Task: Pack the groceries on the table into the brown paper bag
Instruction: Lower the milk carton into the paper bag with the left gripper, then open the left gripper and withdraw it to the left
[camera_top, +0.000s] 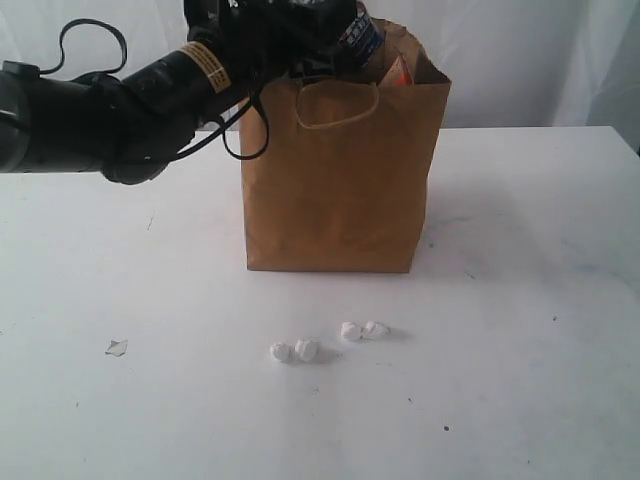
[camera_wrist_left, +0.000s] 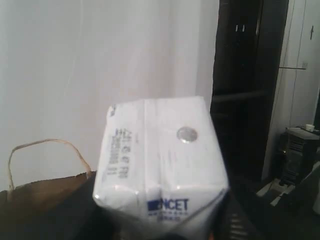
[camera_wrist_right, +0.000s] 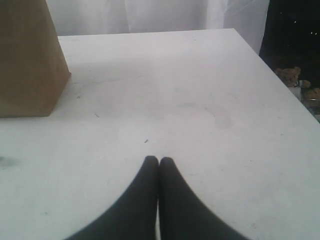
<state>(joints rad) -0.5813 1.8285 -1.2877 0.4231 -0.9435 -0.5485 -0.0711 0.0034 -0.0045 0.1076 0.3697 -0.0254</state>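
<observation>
My left gripper should open now. The lower end of the white-blue carton is over the brown bag's opening, inside the bag's rim.
The brown paper bag (camera_top: 340, 180) stands upright at the back middle of the table (camera_top: 520, 330). My left gripper (camera_top: 325, 40) hovers over the bag's open mouth, shut on the small white-blue carton (camera_wrist_left: 160, 160), which fills the left wrist view above the bag's rim (camera_wrist_left: 45, 192) and its cord handle (camera_wrist_left: 47, 144). An orange-labelled pack (camera_top: 398, 72) peeks out of the bag's top. Several small white lumps (camera_top: 306, 349) lie on the table in front of the bag. My right gripper (camera_wrist_right: 159, 161) is shut and empty, held back near the table's front, out of the exterior view.
A small chipped mark (camera_top: 117, 347) sits at the front left of the table. The left arm (camera_top: 110, 110) and its cables stretch across the back left. The table's far edge (camera_wrist_right: 150, 32) meets a white curtain.
</observation>
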